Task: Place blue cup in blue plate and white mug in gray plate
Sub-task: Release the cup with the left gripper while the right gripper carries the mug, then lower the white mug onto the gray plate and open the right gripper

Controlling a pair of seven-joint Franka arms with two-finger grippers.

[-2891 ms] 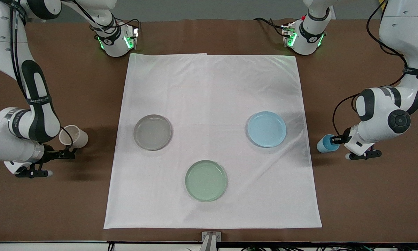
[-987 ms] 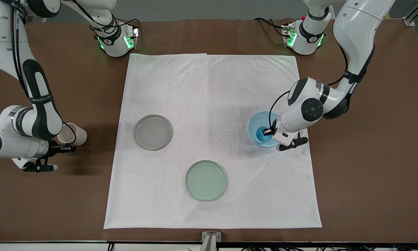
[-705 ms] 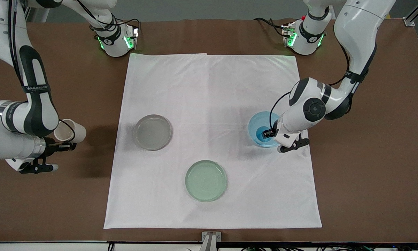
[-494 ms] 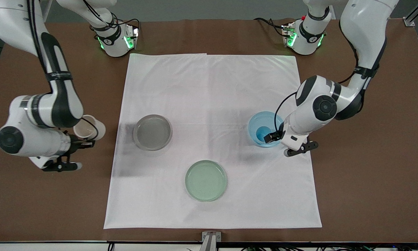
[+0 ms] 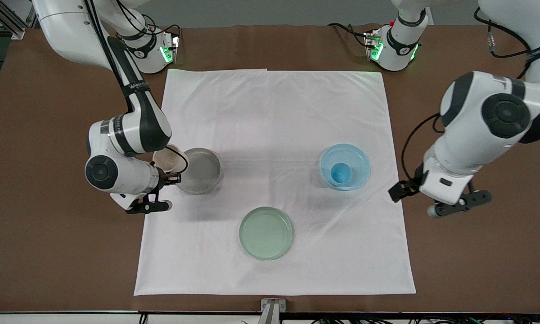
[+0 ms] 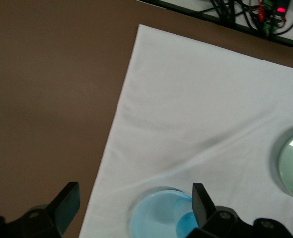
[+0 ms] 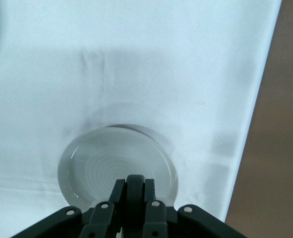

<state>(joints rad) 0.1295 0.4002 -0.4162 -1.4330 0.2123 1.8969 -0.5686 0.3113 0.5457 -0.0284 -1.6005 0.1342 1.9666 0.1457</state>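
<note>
My right gripper should lower the white mug about 7 cm and move it about 5 cm toward the plate's middle before it opens, since the mug hangs tilted over the gray plate's rim.
The blue cup stands upright in the blue plate and is free of any gripper. My left gripper is open and empty in the air over the cloth's edge at the left arm's end. In the left wrist view its fingers are spread, with the blue plate and cup below. My right gripper is shut on the white mug by its black handle. It holds the mug tilted over the rim of the gray plate, which also shows in the right wrist view.
A pale green plate lies on the white cloth, nearer the front camera than the other two plates, and shows in the left wrist view. Brown table surrounds the cloth.
My left gripper let go of the blue cup in the blue plate and drew back toward the left arm's end. My right gripper carried the white mug from the bare table to the gray plate's rim.
</note>
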